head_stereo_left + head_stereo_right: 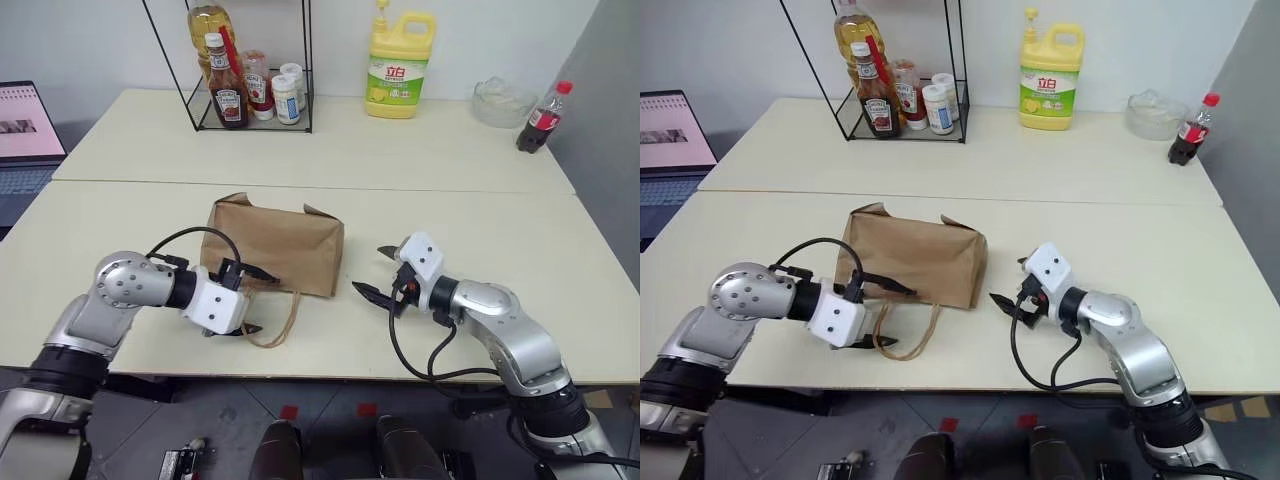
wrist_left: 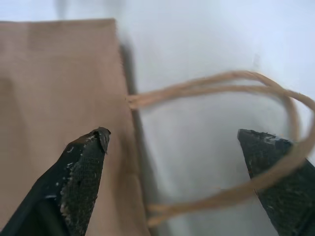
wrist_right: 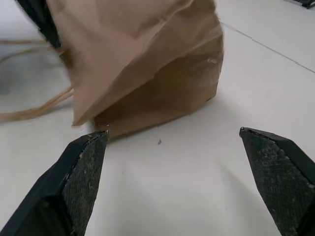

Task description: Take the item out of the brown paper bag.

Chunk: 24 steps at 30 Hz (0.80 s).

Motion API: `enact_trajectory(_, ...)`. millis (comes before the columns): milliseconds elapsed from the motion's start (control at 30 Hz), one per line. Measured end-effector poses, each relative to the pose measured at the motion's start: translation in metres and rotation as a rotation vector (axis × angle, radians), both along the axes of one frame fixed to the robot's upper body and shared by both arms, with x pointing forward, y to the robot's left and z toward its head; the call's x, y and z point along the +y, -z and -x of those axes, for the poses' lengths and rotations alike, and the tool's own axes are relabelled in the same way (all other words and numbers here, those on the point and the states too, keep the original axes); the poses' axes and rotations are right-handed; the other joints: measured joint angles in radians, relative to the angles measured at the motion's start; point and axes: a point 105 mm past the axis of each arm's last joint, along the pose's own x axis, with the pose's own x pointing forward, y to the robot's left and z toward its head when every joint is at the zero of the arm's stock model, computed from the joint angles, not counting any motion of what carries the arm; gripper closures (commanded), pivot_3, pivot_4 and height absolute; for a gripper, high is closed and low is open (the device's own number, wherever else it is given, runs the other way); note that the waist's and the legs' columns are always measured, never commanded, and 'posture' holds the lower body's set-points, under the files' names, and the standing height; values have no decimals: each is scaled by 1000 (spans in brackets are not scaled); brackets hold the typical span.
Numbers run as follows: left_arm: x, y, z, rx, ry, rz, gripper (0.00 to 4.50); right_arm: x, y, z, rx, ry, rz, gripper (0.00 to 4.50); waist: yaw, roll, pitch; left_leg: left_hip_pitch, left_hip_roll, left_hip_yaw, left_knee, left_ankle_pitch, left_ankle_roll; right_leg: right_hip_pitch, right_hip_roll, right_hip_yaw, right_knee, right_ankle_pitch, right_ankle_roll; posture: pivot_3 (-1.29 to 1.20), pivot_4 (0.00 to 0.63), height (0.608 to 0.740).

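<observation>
The brown paper bag (image 1: pixel 275 245) (image 2: pixel 64 93) lies flat and its cord handle loops out past the bag's edge. My left gripper should grab the bag by that handle next.
The brown paper bag (image 1: pixel 275 245) lies flat on the near table, its two cord handles (image 1: pixel 285 320) trailing toward the front edge. The item is hidden; I cannot see inside the bag. My left gripper (image 1: pixel 262 304) is open at the bag's near-left corner. In the left wrist view one finger (image 2: pixel 81 172) hangs over the bag's edge (image 2: pixel 59 78) and the other is through a handle loop (image 2: pixel 221 83), the cord passing over it. My right gripper (image 1: pixel 370 270) is open just right of the bag, pointing at its side (image 3: pixel 147 83), apart from it.
On the far table stand a wire rack (image 1: pixel 250 90) of sauce bottles, a yellow detergent jug (image 1: pixel 398 65), a clear bowl (image 1: pixel 503 100) and a cola bottle (image 1: pixel 543 118). A laptop (image 1: pixel 25 130) sits at the far left. The table's front edge is close below both grippers.
</observation>
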Motion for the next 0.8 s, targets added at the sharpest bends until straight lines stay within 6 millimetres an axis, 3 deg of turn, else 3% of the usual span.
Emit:
enact_trajectory(167,-10,-9,1,90,-42,94,2493,-14,20,17,-48,-104,173,0,-3,0,0,1,0,0,0,0,0,0,0,0,0,0,0,0,150,740)
enact_trajectory(367,-13,-19,-8,269,-207,268,4390,-6,32,35,-208,-329,302,0,-4,0,0,2,0,0,0,0,0,1,1,0,1,0,0,0,150,740)
enact_trajectory(567,-16,-35,-25,355,-367,419,4451,24,21,36,-607,-531,368,0,-4,0,0,2,0,-1,1,0,0,2,1,0,1,0,0,0,150,740)
enact_trajectory(800,-15,-34,-35,421,-487,497,4451,45,34,36,-915,-672,380,0,-3,-1,0,3,0,-1,1,0,-1,2,1,0,1,0,0,0,150,740)
